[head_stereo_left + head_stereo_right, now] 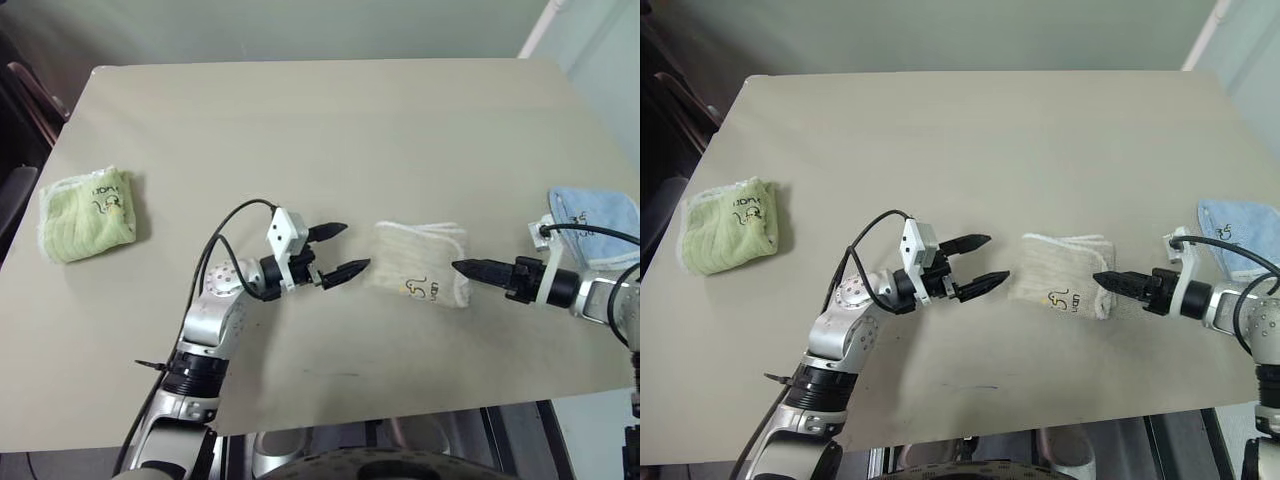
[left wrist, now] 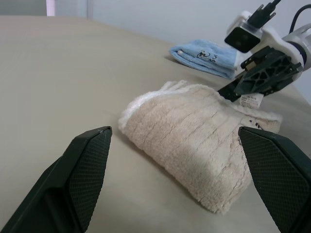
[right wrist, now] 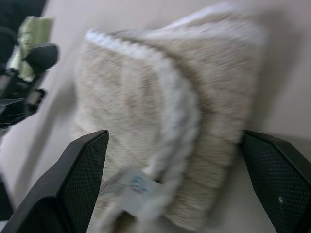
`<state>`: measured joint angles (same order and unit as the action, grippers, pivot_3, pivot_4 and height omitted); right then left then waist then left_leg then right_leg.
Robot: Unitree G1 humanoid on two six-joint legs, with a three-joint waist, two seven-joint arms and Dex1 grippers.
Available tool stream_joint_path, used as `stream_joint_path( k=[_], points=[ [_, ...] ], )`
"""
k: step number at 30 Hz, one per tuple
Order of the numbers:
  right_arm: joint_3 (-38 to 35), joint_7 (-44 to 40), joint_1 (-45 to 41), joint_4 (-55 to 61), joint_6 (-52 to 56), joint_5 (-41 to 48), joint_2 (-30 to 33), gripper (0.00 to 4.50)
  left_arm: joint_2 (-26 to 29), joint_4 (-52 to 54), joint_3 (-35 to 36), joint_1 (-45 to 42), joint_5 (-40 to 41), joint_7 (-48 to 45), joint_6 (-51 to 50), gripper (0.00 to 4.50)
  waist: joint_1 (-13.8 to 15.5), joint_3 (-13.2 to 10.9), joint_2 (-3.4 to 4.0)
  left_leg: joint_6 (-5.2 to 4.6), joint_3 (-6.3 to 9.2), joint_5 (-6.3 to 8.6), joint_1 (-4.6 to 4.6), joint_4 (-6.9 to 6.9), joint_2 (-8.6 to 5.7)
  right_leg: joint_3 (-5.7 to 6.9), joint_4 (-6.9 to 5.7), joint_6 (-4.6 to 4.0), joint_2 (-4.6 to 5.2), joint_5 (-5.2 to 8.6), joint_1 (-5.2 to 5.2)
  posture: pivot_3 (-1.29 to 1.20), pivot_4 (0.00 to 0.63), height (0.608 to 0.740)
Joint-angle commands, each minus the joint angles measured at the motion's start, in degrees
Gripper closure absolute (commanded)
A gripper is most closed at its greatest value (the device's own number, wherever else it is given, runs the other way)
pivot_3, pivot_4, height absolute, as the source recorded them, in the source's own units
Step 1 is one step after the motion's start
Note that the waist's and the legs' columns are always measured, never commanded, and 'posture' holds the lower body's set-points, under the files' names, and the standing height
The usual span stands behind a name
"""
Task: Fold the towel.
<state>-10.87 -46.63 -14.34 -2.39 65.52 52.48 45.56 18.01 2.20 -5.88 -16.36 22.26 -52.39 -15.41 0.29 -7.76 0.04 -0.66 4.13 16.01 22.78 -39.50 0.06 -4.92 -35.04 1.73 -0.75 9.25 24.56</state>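
Note:
The right gripper grabs the towel by its corded edge by the white tag (image 3: 167,179) next, to keep the towel's folded layers together.
The towel (image 1: 420,262) lies folded into a small beige pad on the table (image 1: 300,130), its white corded edge along the far and right sides and its dark logo toward the table's near edge. My left gripper (image 1: 357,246) hovers just left of it, open, fingers pointing at it with nothing between them. My right gripper (image 1: 458,266) points at the towel's right edge, close to its white tag. In the right wrist view its fingers (image 3: 73,184) stand wide apart on either side of the towel (image 3: 155,111), open and empty. The left wrist view shows the towel (image 2: 194,141) ahead between the open fingers (image 2: 73,179).
A folded light-green towel (image 1: 88,213) lies at the table's left side. A folded light-blue towel (image 1: 595,222) lies at the right edge, just behind my right arm. A dark chair stands beyond the table's left edge.

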Motion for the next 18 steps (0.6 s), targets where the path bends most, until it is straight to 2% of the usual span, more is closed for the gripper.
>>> stream_joint_path(
  k=[1, 6, 9, 18],
  points=[
    [2.2, -2.9, -1.0, 0.4, 1.4, -0.2, -0.4, 0.04, 0.2, 2.6, 0.2, 0.4, 0.5, 0.6, 0.1, 0.00, 0.0, 0.0, 0.00, 0.00, 0.01, -0.01, -0.01, 0.00, 0.00, 0.00, 0.00, -0.01, -0.01, -0.04, -0.02, 0.00, 0.150, 0.740],
    [4.8, -5.4, -2.3, -1.0, 1.1, -2.3, -0.8, 0.04, 0.2, 2.2, 0.3, 0.3, 0.1, 1.3, 0.7, 0.00, -0.1, 0.0, -0.01, 0.03, 0.01, -0.07, -0.03, -0.08, 0.00, 0.00, 0.00, -0.06, -0.01, -0.16, -0.04, 0.00, 0.150, 0.740],
    [5.0, -6.5, -3.1, -2.2, 0.9, -3.3, -0.9, 0.56, 0.3, 1.8, 0.3, 0.1, -0.2, 1.7, 1.1, 0.00, -0.1, 0.0, 0.00, 0.04, 0.02, -0.09, -0.05, -0.09, 0.00, 0.00, -0.01, -0.08, -0.02, -0.17, -0.06, 0.00, 0.150, 0.740],
    [2.4, -5.1, -4.5, -5.3, 0.1, -5.2, -2.9, 3.69, -0.6, 1.9, -0.5, -0.9, -1.3, 3.5, 0.8, 0.00, -0.1, 0.0, 0.00, 0.08, 0.01, -0.11, -0.04, -0.08, 0.00, 0.00, 0.02, -0.08, 0.00, -0.15, -0.05, 0.00, 0.150, 0.740]
  ],
)
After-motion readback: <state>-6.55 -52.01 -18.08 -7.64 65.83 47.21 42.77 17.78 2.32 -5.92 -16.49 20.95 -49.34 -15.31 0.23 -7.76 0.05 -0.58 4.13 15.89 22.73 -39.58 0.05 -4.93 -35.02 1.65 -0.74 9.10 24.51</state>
